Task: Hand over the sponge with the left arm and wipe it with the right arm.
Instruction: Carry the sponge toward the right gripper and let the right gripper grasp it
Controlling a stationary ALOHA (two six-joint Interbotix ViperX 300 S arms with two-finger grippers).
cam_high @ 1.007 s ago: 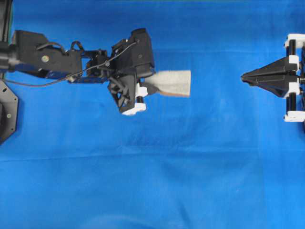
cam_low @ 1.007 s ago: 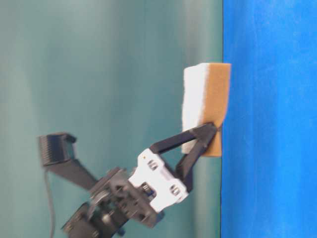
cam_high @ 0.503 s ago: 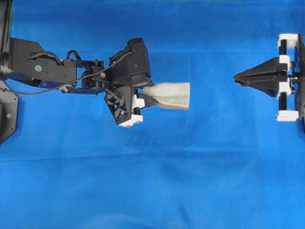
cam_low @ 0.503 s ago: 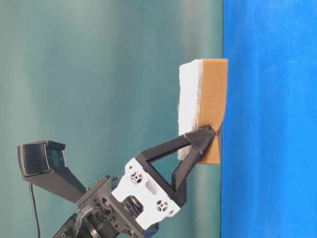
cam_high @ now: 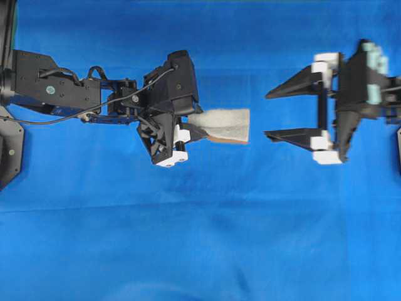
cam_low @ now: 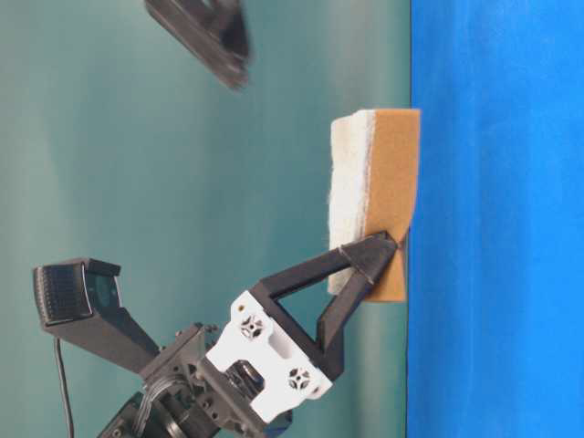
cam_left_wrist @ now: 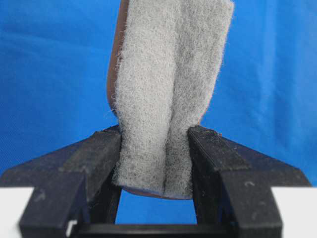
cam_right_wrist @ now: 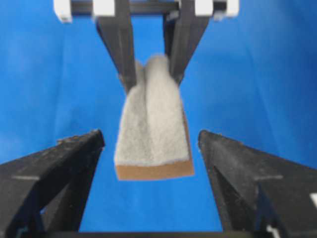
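The right gripper grabs the sponge by its loose end [cam_high: 240, 125] next, since black fingers already clamp the sponge's opposite end and fill the room there.
The sponge [cam_high: 224, 123], grey-white felt over an orange-brown layer, hangs above the blue cloth, pinched at one end by my left gripper [cam_high: 198, 128]. In the left wrist view both black fingers squeeze the sponge [cam_left_wrist: 168, 84] so that its felt creases, the left gripper [cam_left_wrist: 154, 141] shut on it. My right gripper [cam_high: 267, 115], with teal patches, stands open just right of the sponge's free end, apart from it. In the right wrist view the sponge [cam_right_wrist: 153, 134] sits ahead of the right gripper [cam_right_wrist: 150, 144], between the lines of its spread fingers. From table level the sponge [cam_low: 376, 192] is clear of the cloth.
Blue cloth [cam_high: 200, 238] covers the whole table. A black base [cam_high: 9, 150] sits at the left edge. A blurred black part of the right arm [cam_low: 205, 36] shows at the top of the table-level view.
The right gripper has gone from shut to wide open and has moved left toward the sponge. The left arm rose slightly with the sponge, then held still.
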